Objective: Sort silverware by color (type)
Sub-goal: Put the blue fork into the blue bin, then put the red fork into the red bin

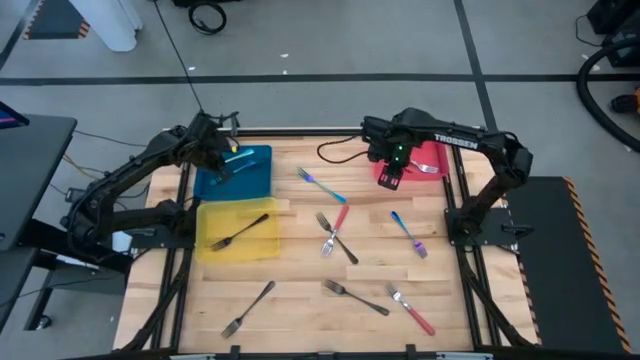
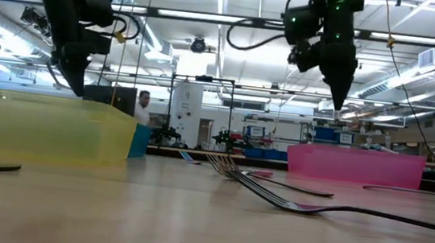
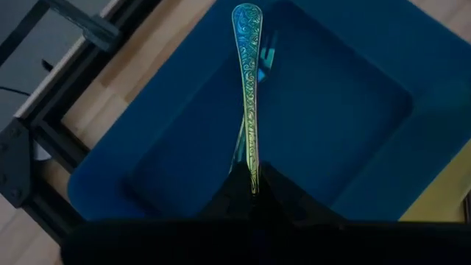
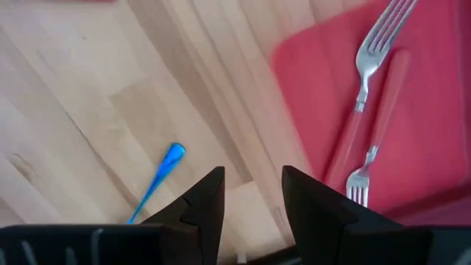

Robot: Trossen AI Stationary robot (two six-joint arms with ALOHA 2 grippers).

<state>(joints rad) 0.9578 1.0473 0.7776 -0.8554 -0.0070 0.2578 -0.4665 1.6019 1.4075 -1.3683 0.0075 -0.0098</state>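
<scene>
My left gripper should open now, because the teal fork's patterned handle hangs inside the blue tray's rim and the fork would drop onto the bottom of the tray.
My left gripper (image 1: 222, 160) hangs over the blue tray (image 1: 255, 182) at the table's far left, shut on a fork with a teal-green patterned handle (image 3: 248, 81). A second blue piece (image 3: 266, 57) shows beneath it in the tray. My right gripper (image 4: 254, 195) stands open at the red tray's (image 1: 436, 158) left edge, pointing down, with nothing between its fingers. Two red-handled forks (image 4: 368, 125) lie in the red tray. A grey fork (image 1: 238, 232) lies in the yellow tray (image 1: 262, 245). Loose forks lie on the wood: blue (image 1: 320, 183), blue (image 1: 408, 232), red (image 1: 340, 222), red (image 1: 412, 310). My left gripper pinches the teal fork between its two fingers at the lower end of the handle (image 3: 253, 173); the tine end is hidden behind the fingers. The fingers slant down from above, in line with the fork. The handle sticks out ahead of the fingertips over the blue tray's floor.
Grey forks lie on the wood at the middle (image 1: 342, 248), the near middle (image 1: 355, 297) and the near left (image 1: 248, 308). A black cable (image 1: 335, 152) loops through the air from my right gripper. Dark frame rails (image 1: 455, 215) border the table's left and right sides.
</scene>
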